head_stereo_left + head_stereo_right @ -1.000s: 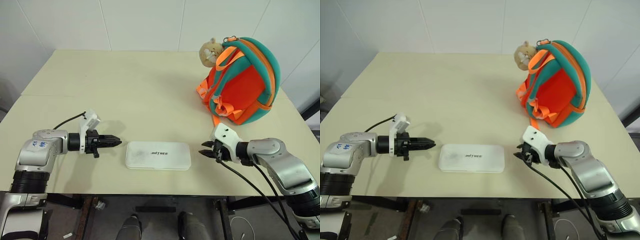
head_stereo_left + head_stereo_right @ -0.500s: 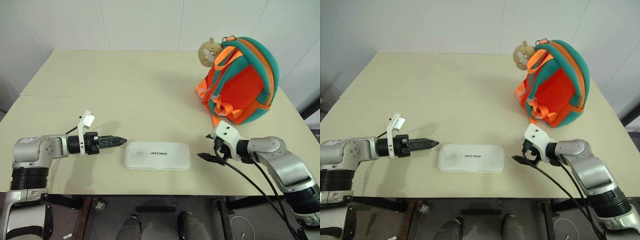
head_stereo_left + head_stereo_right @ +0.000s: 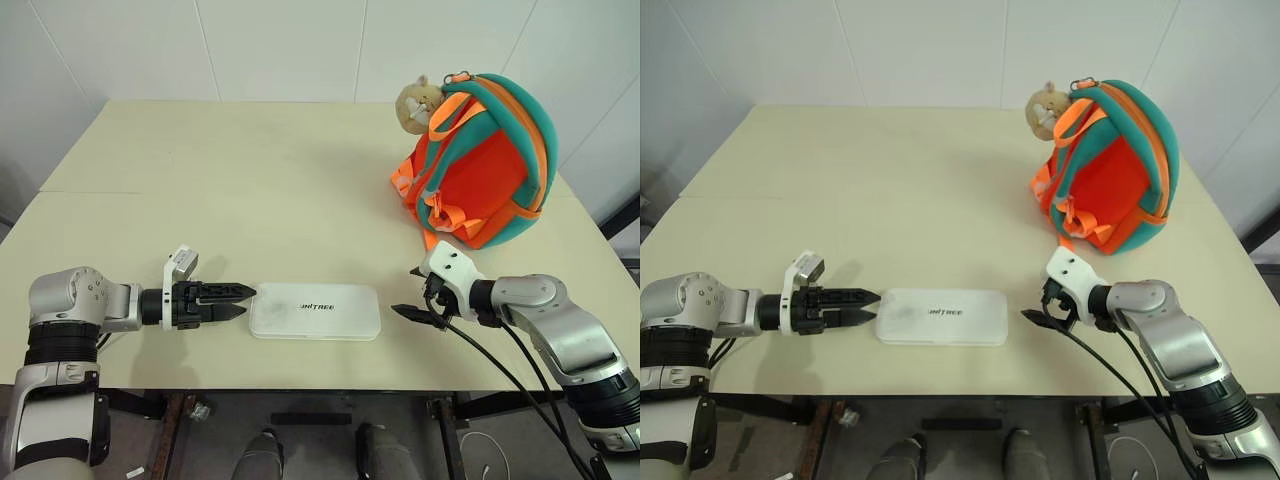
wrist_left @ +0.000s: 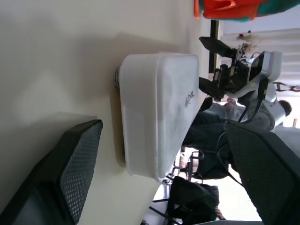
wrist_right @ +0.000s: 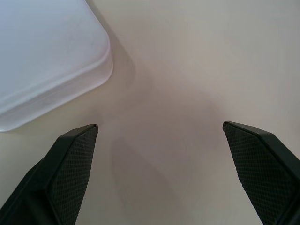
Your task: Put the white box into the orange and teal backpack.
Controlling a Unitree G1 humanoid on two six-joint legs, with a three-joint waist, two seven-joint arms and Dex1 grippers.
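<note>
It isn't time to close my left gripper on the box yet, and it needs to move about 5 cm to the right, toward the box, and about 1 cm down first: the left wrist view shows table between its fingers and the white box's near end (image 3: 258,311) (image 4: 140,117).
The white box (image 3: 316,311) lies flat on the cream table (image 3: 250,190) near its front edge, dark lettering on its lid. My left gripper (image 3: 243,301) is open just off the box's left end, its fingertips level with it and not touching. My right gripper (image 3: 408,292) is open a short way off the box's right end, over bare table. In the left wrist view the box (image 4: 157,112) lies just beyond my two black fingers (image 4: 70,173). The orange and teal backpack (image 3: 480,165) stands upright at the back right with a tan plush animal (image 3: 420,103) at its top.
Orange straps (image 3: 405,180) trail from the backpack onto the table. A black cable (image 3: 500,375) hangs from my right wrist over the front edge. White walls close in behind and beside the table.
Both grippers have opened. My left gripper has rolled over and sunk slightly, closer to the box's left end. The right hand has kept its place.
</note>
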